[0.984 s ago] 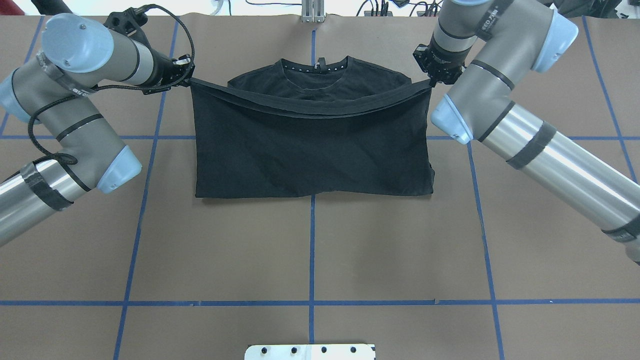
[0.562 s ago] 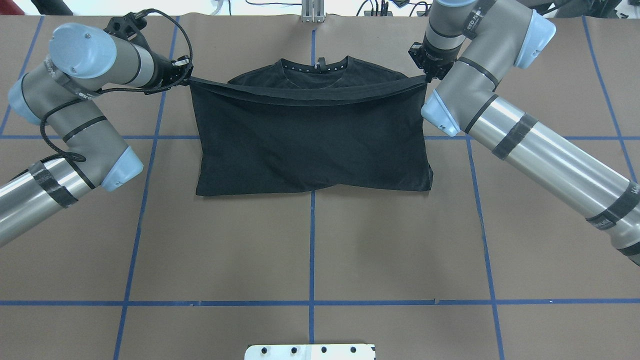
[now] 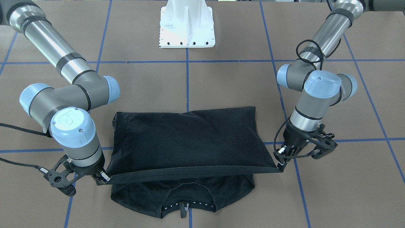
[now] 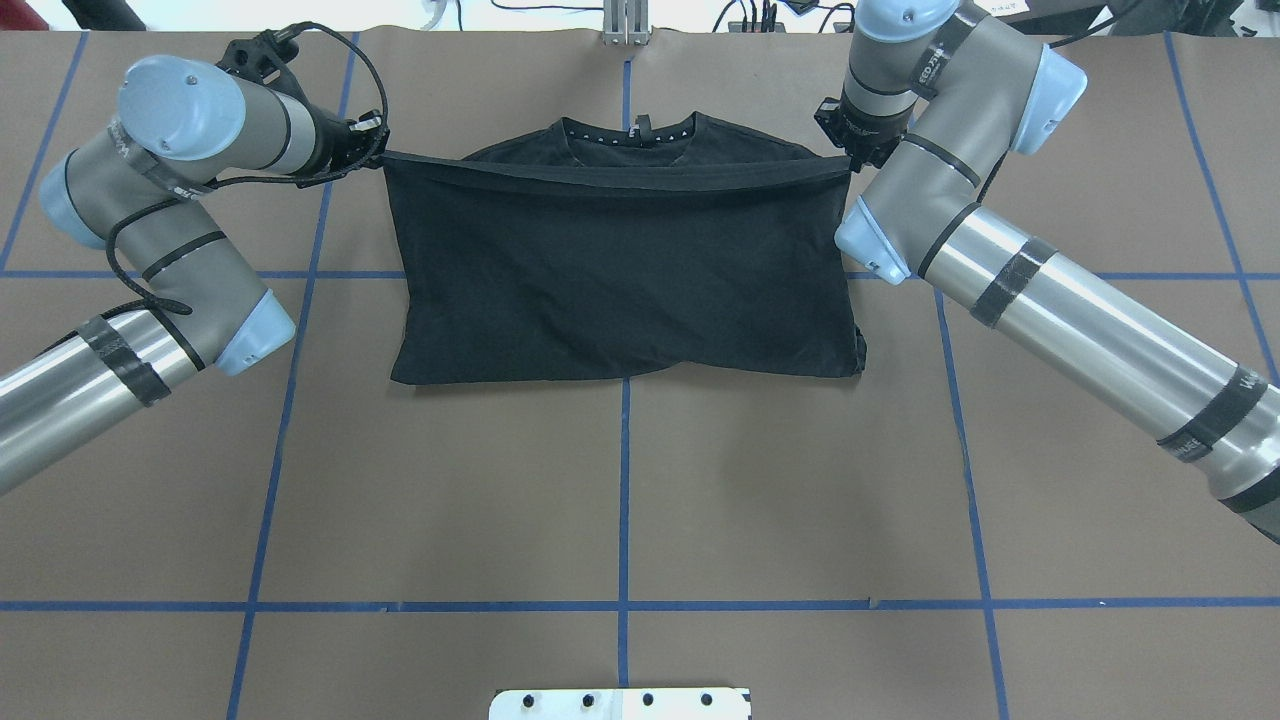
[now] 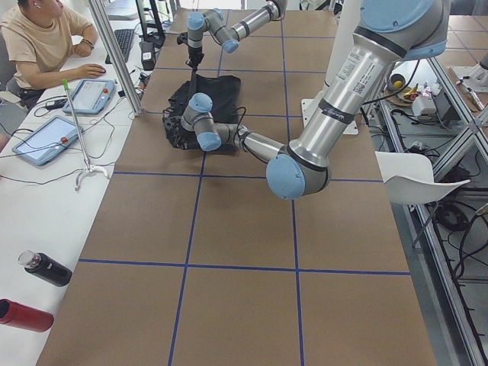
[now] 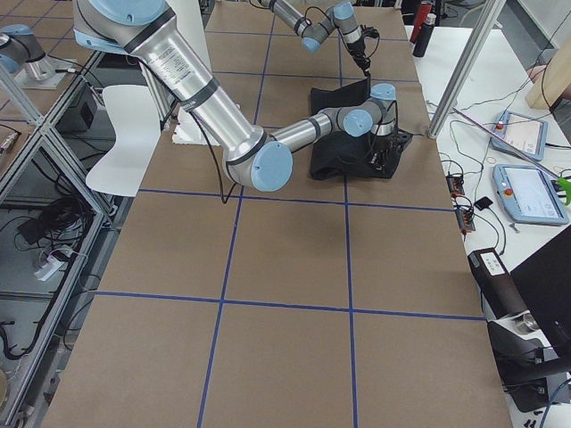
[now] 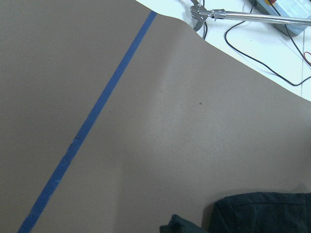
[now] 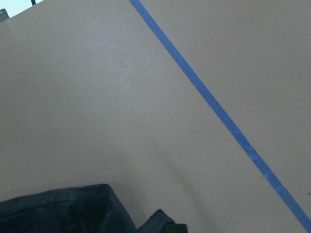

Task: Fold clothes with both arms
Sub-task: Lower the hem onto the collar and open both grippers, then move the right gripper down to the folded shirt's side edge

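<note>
In the front view, the hem (image 3: 113, 180) is stretched across the folded lower layers, so my right gripper opens next.
The black T-shirt (image 4: 620, 270) lies plain side up in the far middle of the table, its lower half doubled over toward the collar (image 4: 632, 135). A taut, lifted hem edge runs between the two grippers, just short of the collar. My left gripper (image 4: 378, 153) is shut on the hem's left corner, and on the view's right in the front-facing view my left gripper (image 3: 281, 167) pinches that same corner. My right gripper (image 4: 852, 160) is shut on the other corner, as the front-facing view confirms for my right gripper (image 3: 102, 179). Both wrist views show mostly brown paper and a blue tape line, with dark cloth only at the bottom.
Brown paper with blue tape lines (image 4: 624, 500) covers the table. The white pedestal base (image 3: 187, 28) stands at the robot's side. A metal post (image 4: 627, 22) rises at the far edge. A person (image 5: 46, 46) sits at a side desk with tablets and bottles (image 5: 46, 268).
Both grippers have carried the hem farther toward the collar. The held edge has gone from sagging to nearly straight and now covers more of the shoulders.
</note>
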Controlling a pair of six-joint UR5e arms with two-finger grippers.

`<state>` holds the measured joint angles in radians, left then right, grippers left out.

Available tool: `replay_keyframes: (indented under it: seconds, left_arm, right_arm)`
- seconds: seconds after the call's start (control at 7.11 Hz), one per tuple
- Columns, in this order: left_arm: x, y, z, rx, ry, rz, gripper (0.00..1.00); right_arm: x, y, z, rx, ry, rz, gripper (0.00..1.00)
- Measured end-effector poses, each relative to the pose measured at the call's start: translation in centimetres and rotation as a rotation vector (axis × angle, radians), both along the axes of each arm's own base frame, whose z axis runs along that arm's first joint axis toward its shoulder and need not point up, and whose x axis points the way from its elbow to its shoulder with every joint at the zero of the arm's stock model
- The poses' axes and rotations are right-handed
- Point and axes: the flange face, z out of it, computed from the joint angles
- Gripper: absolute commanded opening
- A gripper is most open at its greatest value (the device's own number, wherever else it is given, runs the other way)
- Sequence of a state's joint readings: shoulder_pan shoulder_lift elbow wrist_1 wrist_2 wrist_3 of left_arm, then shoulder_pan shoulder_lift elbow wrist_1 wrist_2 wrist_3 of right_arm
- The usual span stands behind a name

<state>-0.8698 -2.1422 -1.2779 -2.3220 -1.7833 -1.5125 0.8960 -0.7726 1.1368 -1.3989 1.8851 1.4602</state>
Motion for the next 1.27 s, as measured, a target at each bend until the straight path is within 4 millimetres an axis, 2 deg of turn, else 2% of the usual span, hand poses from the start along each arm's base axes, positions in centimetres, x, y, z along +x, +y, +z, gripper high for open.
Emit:
replay_keyframes:
  seconds: [0.14,0.28,0.42,0.7,1.12,1.27]
  left_arm:
    - [0.2,-0.3,0.5,0.005,0.001,-0.007,0.14]
    - [0.4,-0.7,0.9,0.007,0.000,-0.017,0.22]
    - [0.6,-1.0,1.0,0.003,0.002,-0.025,0.25]
    - [0.5,-1.3,0.8,0.000,0.007,-0.034,0.31]
    - [-0.1,-1.5,0.5,0.007,0.018,-0.041,0.33]
    - [-0.3,-1.3,0.3,0.011,0.023,-0.041,0.33]
  right_arm:
    - [-0.2,0.0,0.4,0.001,0.003,0.000,0.00]
    - [-0.2,-0.1,0.9,0.003,0.006,0.002,0.10]
    - [-0.3,-0.1,1.2,0.004,0.008,0.003,0.55]
    - [-0.4,-0.2,0.7,0.015,-0.004,0.008,0.63]
    - [-0.3,-0.2,-0.7,0.037,-0.033,0.016,0.68]
    - [0.0,1.1,-1.1,0.047,-0.058,0.018,0.70]
